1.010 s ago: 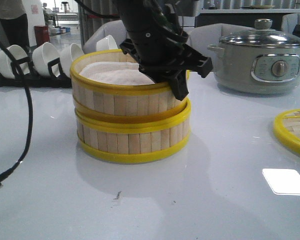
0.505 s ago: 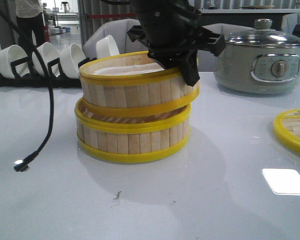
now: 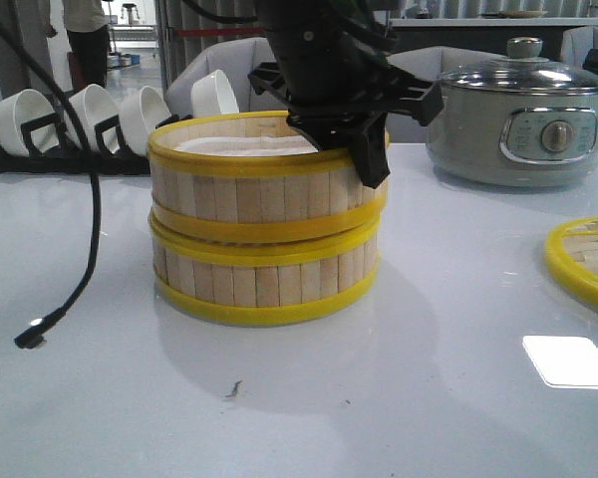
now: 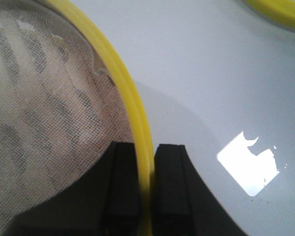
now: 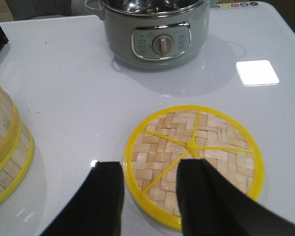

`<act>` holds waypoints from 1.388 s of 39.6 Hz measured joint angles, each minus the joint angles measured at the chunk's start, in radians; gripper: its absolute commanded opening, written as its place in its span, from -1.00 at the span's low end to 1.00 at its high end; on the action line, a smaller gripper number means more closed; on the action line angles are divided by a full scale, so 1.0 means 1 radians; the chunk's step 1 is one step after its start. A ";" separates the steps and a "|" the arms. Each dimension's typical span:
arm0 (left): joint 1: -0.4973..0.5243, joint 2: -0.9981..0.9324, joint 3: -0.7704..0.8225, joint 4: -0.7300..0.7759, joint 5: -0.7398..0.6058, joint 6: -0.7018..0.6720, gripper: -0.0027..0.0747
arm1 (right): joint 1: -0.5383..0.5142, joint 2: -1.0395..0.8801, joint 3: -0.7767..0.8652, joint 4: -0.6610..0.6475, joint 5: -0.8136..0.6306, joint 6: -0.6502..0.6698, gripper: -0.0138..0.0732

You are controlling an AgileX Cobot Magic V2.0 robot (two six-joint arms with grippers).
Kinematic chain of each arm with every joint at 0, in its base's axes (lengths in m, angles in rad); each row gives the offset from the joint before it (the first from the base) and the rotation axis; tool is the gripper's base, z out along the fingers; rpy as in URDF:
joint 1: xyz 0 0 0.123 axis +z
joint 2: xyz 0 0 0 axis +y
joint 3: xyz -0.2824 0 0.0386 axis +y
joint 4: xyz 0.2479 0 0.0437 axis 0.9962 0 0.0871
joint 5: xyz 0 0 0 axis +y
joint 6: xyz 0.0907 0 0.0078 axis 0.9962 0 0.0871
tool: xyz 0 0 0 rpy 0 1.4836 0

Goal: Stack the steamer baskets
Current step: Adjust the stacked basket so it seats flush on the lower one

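It's too early to release the upper basket with my left gripper, because the upper basket's bottom edge still sits tilted on the lower basket's yellow rim.
Two steamer baskets stand stacked at the table's middle. The upper basket [image 3: 249,194] sits tilted on the lower basket [image 3: 259,279], its right side higher. My left gripper [image 3: 367,149] is shut on the upper basket's yellow rim [image 4: 132,113] at its right side, one finger inside over the pale liner [image 4: 44,108], one outside. In the left wrist view the gripper [image 4: 146,157] pinches that rim. The woven lid [image 3: 588,259] lies flat at the right edge. My right gripper [image 5: 150,169] is open above the lid [image 5: 211,147], one finger over its near-left rim.
A grey electric pot [image 3: 523,119] with a glass lid stands at the back right, beyond the lid [image 5: 155,29]. White bowls in a black rack [image 3: 90,119] stand at the back left. A black cable [image 3: 80,249] hangs down to the table at the left.
The upper basket, tilted and shifted right half a second ago, has come down and left but still sits tilted on the lower one. The left gripper stays shut on its rim.
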 measured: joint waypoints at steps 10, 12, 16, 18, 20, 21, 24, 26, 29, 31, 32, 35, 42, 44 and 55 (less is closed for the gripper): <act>0.000 0.000 0.000 0.002 0.029 0.000 -0.71 | 0.000 0.000 0.000 0.000 0.004 0.000 0.18; 0.000 0.000 0.000 0.004 0.033 0.000 -0.71 | 0.000 0.000 0.000 0.000 0.005 0.000 0.18; 0.000 0.000 0.000 0.004 0.033 0.000 -0.71 | 0.000 0.000 0.000 0.000 0.005 0.000 0.18; 0.000 0.000 0.000 0.006 0.033 0.000 -0.71 | 0.000 0.000 0.000 0.000 0.005 0.000 0.18; 0.000 0.000 0.000 0.006 0.033 0.000 -0.71 | 0.000 0.000 0.000 0.000 0.005 0.000 0.18; 0.000 0.000 0.000 0.006 0.033 0.000 -0.71 | 0.000 0.000 0.000 0.000 0.005 0.000 0.18; 0.000 0.000 0.000 0.006 0.033 0.000 -0.71 | 0.000 0.000 0.000 0.000 0.005 0.000 0.18; 0.000 0.000 0.000 0.006 0.033 0.000 -0.71 | 0.000 0.000 0.000 0.000 0.006 0.000 0.18; 0.000 0.000 0.000 0.006 0.033 0.000 -0.71 | 0.000 0.000 0.000 0.000 0.006 0.000 0.18; 0.000 0.000 0.000 0.006 0.033 0.000 -0.70 | 0.000 0.000 0.000 0.000 0.006 0.000 0.18; 0.000 0.000 0.000 0.006 0.033 0.000 -0.70 | 0.000 0.000 0.000 0.000 0.006 0.000 0.18; 0.000 0.000 0.000 0.006 0.033 0.000 -0.70 | 0.000 0.000 0.000 0.000 0.006 0.000 0.18; 0.000 0.000 0.000 0.007 0.033 0.000 -0.59 | 0.000 0.000 0.000 0.000 0.007 0.000 0.18; 0.000 0.000 0.000 0.007 0.031 0.000 -0.50 | 0.000 0.000 0.000 0.000 0.007 0.000 0.18; 0.000 0.000 -0.007 0.010 -0.002 0.002 -0.04 | 0.000 0.000 0.000 0.000 0.007 0.000 0.18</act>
